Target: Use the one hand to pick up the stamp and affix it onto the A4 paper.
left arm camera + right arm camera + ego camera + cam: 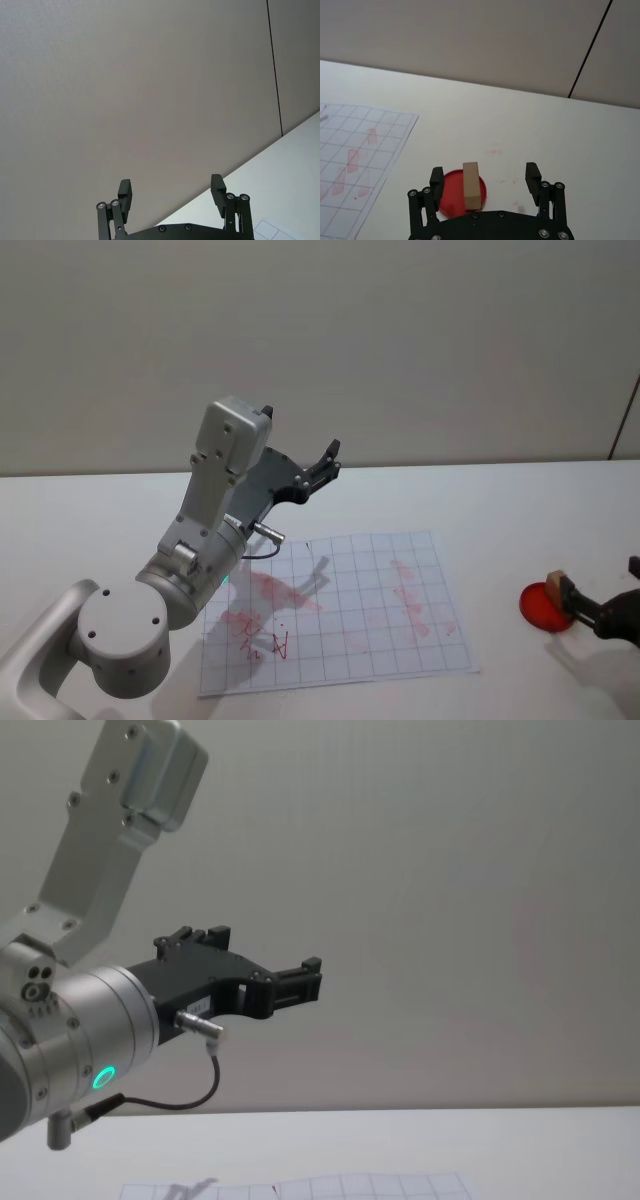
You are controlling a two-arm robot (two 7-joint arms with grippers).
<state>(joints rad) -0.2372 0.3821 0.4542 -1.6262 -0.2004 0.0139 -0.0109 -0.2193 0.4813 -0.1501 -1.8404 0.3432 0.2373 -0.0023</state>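
My right gripper grabs the stamp by its clean wooden sides above the ink next, since its base rests on the red ink pad [452, 194].
The stamp [557, 585], a small wooden block, stands upright on a red round ink pad [540, 608] at the table's right side. My right gripper [600, 581] reaches in from the right edge, open. In the right wrist view the stamp [471, 186] stands between the open right gripper's [485, 174] fingers, nearer one finger and with a gap to both. The A4 paper [345, 625], gridded and smeared with red marks, lies flat at the table's middle, left of the pad. My left gripper [328, 462] hangs open, raised above the paper's far left corner.
The left arm's large silver body [190, 570] rises over the paper's left edge, a green ring light [103, 1077] and a thin cable on its wrist. A plain wall stands behind the white table [520, 510]. Faint red smudges mark the table past the pad [495, 151].
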